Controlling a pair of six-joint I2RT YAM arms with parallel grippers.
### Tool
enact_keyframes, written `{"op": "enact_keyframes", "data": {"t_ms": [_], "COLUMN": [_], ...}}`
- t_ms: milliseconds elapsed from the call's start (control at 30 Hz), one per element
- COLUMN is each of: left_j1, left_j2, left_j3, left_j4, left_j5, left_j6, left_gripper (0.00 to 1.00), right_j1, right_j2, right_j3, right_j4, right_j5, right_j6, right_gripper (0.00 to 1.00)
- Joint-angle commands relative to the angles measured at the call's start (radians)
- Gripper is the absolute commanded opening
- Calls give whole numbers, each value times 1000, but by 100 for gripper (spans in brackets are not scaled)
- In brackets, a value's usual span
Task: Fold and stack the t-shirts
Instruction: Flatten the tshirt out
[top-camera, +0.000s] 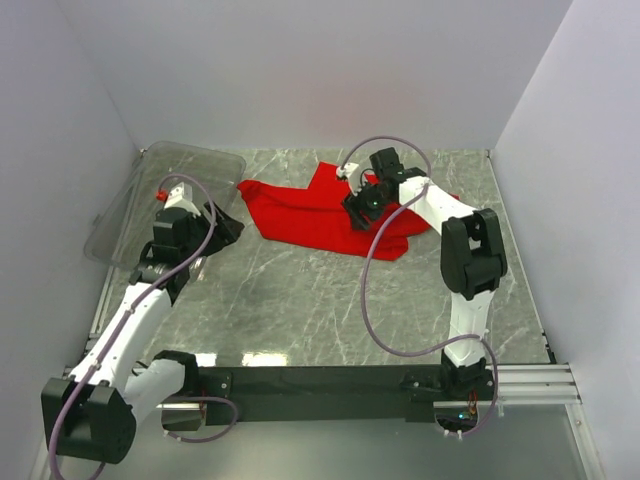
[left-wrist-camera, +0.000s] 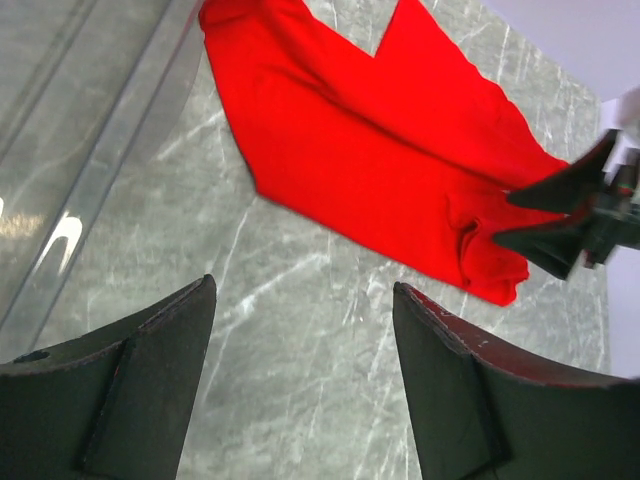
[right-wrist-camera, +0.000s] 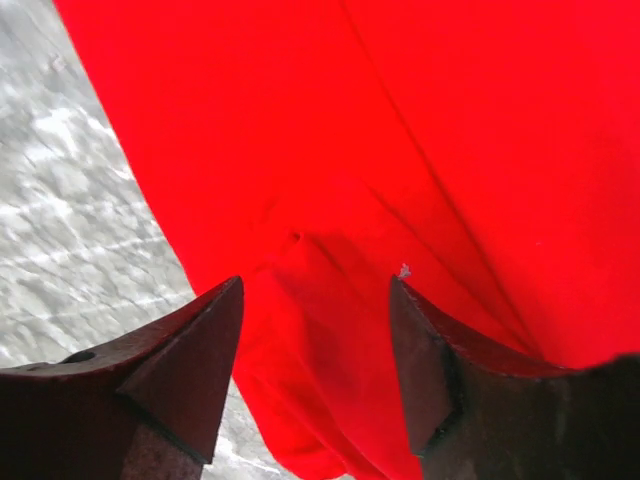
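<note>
My fingers stop above the rumpled cloth, so my right gripper needs to go lower first and then close on the fold between its fingers.
The red t-shirt lies partly folded on the marble table, toward the back centre. My right gripper hangs over its right part, jaws open. In the right wrist view the open right gripper straddles a rumpled fold of the t-shirt, and nothing is pinched. My left gripper sits left of the shirt by the bin, open and empty. In the left wrist view the left gripper is over bare table, with the t-shirt ahead and the right gripper at the shirt's far right end.
A clear plastic bin lies at the back left, its rim just left of my left gripper. White walls close in the table on three sides. The rail with the arm bases runs along the near edge.
</note>
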Motion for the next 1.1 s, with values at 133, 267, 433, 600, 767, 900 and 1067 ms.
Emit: {"op": "enact_keyframes", "data": {"t_ms": [133, 267, 433, 600, 767, 900, 1067], "left_j1": [1, 1, -14, -51, -124, -204, -275], "left_j2": [-60, -45, 20, 90, 179, 317, 495], "left_j3": [-56, -78, -105, -119, -92, -29, 77], "left_j4": [11, 51, 103, 165, 215, 249, 243], "left_j5": [49, 94, 152, 163, 149, 155, 174], "left_j6": [-49, -70, -100, -129, -135, -113, -63], "left_gripper": [77, 77, 77, 77, 77, 77, 76], "right_j1": [28, 36, 42, 10, -135, -321, -470], "right_j2": [2, 41, 70, -39, -280, -514, -764], "right_j3": [9, 28, 52, -3, -182, -406, -645], "right_j4": [-49, -37, -35, -54, 12, 71, 144], "right_j5": [97, 146, 140, 42, -117, -144, -64], "right_j6": [-38, -12, 14, 29, 189, 301, 423], "right_gripper": [65, 61, 40, 0, 0, 0, 0]}}
